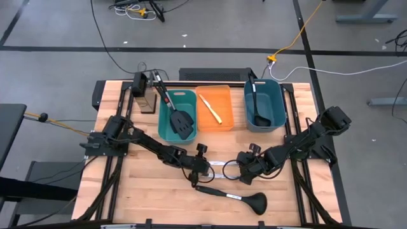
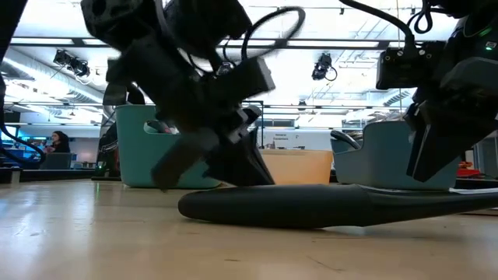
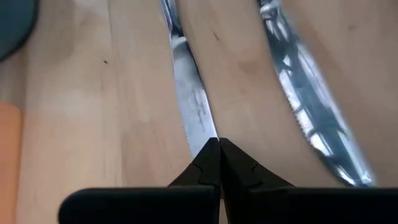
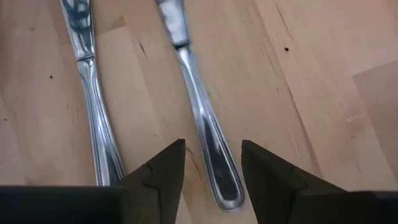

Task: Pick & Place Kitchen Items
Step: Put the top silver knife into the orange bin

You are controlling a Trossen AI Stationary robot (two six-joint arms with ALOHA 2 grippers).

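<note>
My right gripper would miss the knife's handle end if it closed now, as my fingers are above it; I will first lower it.
Two silver table knives (image 1: 220,168) lie side by side on the table between my grippers. My left gripper (image 1: 201,166) is shut, its fingertips at the blade tip of one knife (image 3: 191,106); the other knife (image 3: 305,118) lies beside it. My right gripper (image 1: 244,166) is open, its fingers on either side of a knife's handle end (image 4: 214,162) without touching it; the second knife (image 4: 93,118) lies next to it. A black ladle (image 1: 234,198) lies on the table near the front edge; it also shows in the low view (image 2: 311,205). My left gripper's shut fingertips (image 3: 208,158) meet the tip of the knife's blade (image 3: 202,134), coming along the knife from its blade end and slanting down. The knife lies flat on the table. Whether the tips press on the blade or only stand at it, I cannot tell.
Three bins stand in a row at the back: a teal bin (image 1: 166,129) with black slotted spatulas (image 1: 180,119), an orange bin (image 1: 226,124) with a thin yellowish stick (image 1: 210,108), and a blue-teal bin (image 1: 275,95) with a black ladle (image 1: 258,105). A dark box (image 1: 145,95) stands at the back left.
</note>
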